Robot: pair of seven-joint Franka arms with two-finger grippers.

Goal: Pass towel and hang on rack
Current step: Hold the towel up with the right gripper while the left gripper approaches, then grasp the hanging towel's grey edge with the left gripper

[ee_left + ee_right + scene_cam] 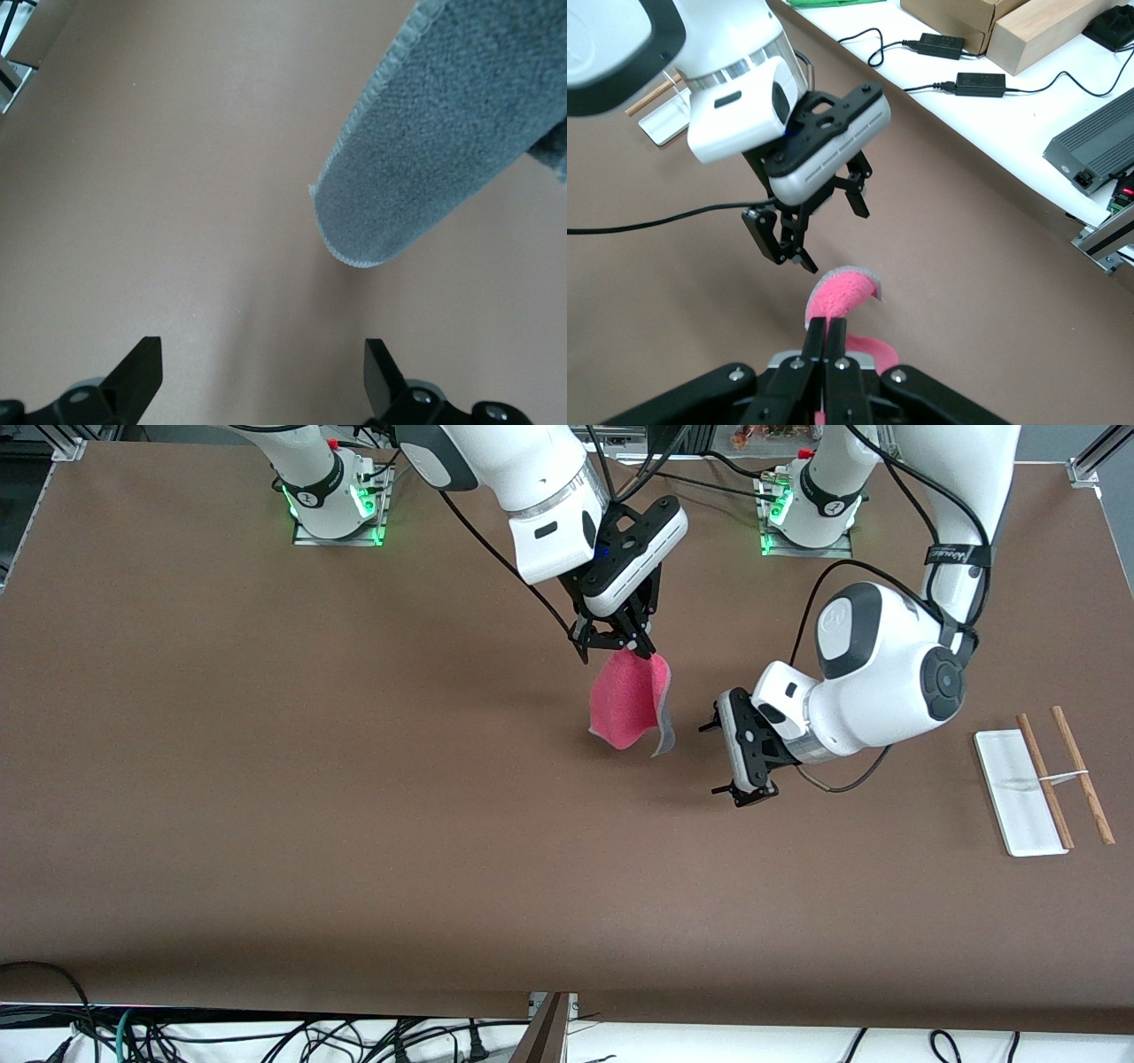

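Note:
My left gripper can take over the towel and hang it on the rack (1019, 793) if it grabs the towel by its free hanging corner (659, 742), so it should grab it there.
My right gripper (633, 645) is shut on the top corner of the towel (625, 700) and holds it up over the middle of the table. The towel hangs down, pink side toward the front camera, with a grey edge showing. In the right wrist view my shut fingers (833, 329) pinch the pink towel (837, 297). My left gripper (728, 760) is open and empty beside the towel, toward the left arm's end of the table, jaws turned toward it. In the left wrist view (261, 372) the towel's grey side (443, 133) hangs ahead of the open jaws, apart from them. The rack (1019, 793) stands at the left arm's end of the table.
The rack's two brown rods (1083, 775) stick out past its white base. The left gripper (806, 221) shows farther off in the right wrist view. Boxes, power bricks and cables (957, 62) lie off the table edge. Bare brown tabletop (354, 779) surrounds the grippers.

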